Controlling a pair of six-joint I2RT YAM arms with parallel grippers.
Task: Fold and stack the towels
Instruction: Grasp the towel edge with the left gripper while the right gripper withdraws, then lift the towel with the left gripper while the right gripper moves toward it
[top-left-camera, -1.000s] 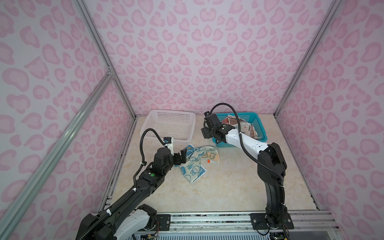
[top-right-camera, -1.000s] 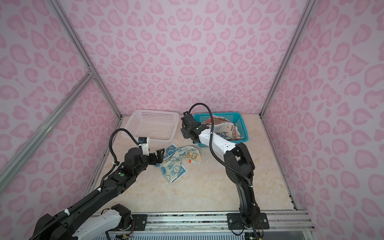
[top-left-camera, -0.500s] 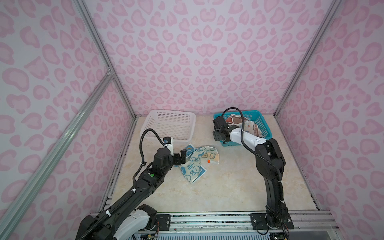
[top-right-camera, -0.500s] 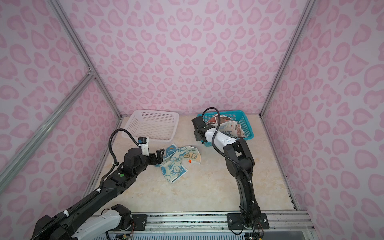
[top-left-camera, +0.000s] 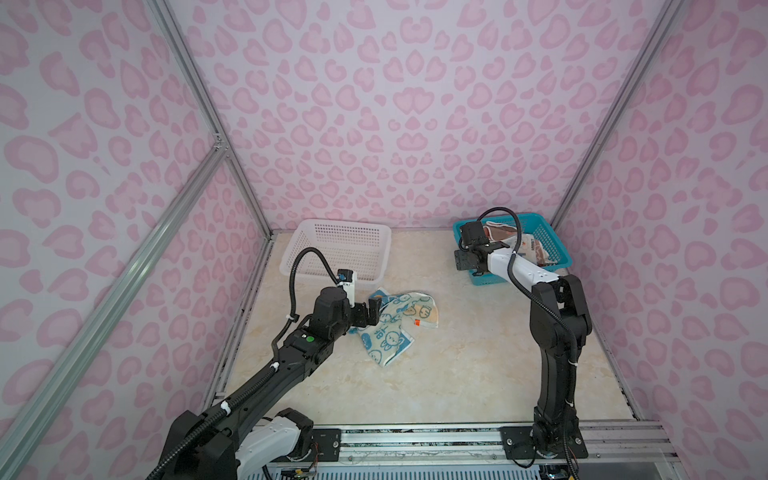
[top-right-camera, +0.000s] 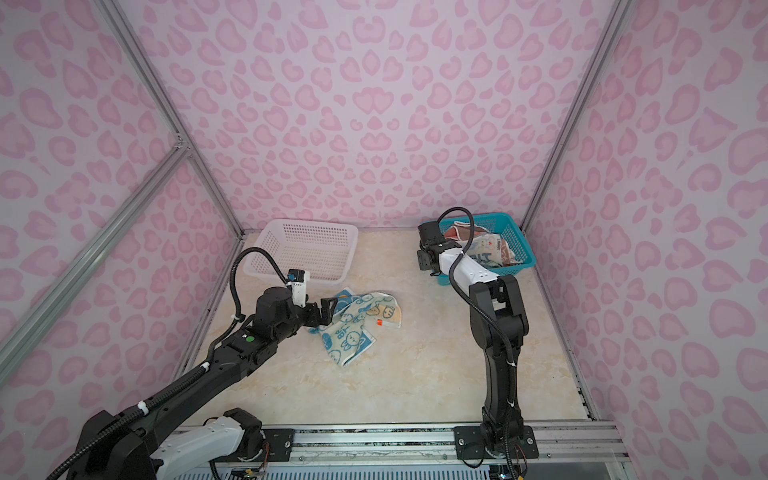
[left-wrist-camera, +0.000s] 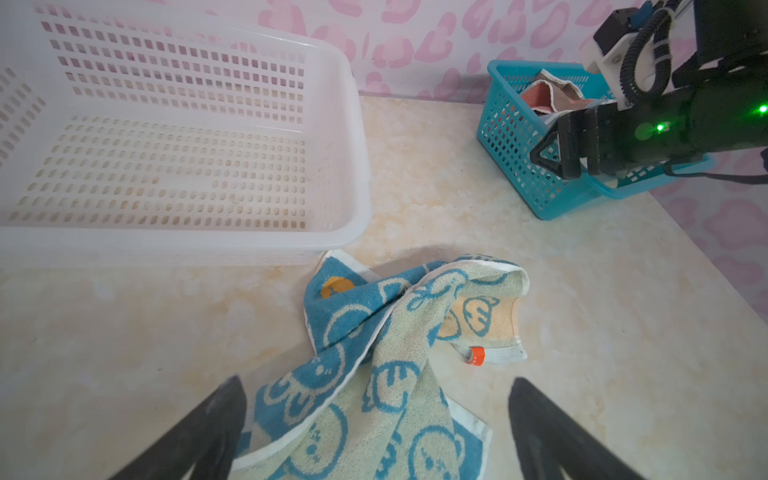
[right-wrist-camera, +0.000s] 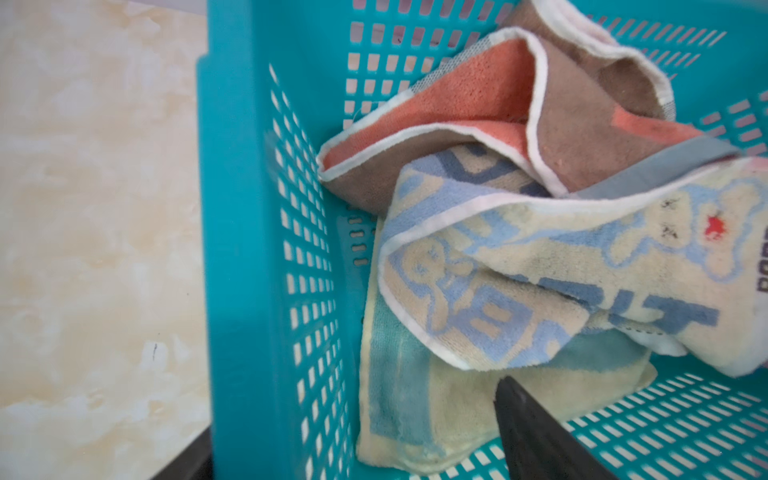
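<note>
I should next grab the crumpled blue towel's white edge with my left gripper, so more edge stays free for my right gripper to grab for folding.
A blue towel with white rabbits (top-left-camera: 395, 328) (top-right-camera: 357, 328) (left-wrist-camera: 374, 374) lies crumpled on the table in front of the white basket. My left gripper (top-left-camera: 371, 312) (top-right-camera: 328, 311) (left-wrist-camera: 376, 386) hovers open over its left part, a finger on either side and nothing gripped. More towels sit in the teal basket (top-left-camera: 557, 249) (right-wrist-camera: 241, 208): an orange-brown one with white edging (right-wrist-camera: 478, 95), a pale one with blue letters (right-wrist-camera: 540, 282), and a teal and pale-yellow one (right-wrist-camera: 415, 395) underneath. My right gripper (top-left-camera: 465, 262) (top-right-camera: 426, 259) (right-wrist-camera: 353, 424) is open and straddles that basket's left wall, one finger inside.
A white perforated basket (top-left-camera: 340, 249) (top-right-camera: 307, 249) (left-wrist-camera: 166, 166) stands empty at the back left, its front wall close to the rabbit towel. The teal basket stands in the back right corner against the pink walls. Bare marble tabletop (top-left-camera: 457, 353) lies between the arms.
My right arm has swung right, from above the table's middle to the teal basket's left wall. The left arm has moved slightly to the right, and the rabbit towel has not moved.
</note>
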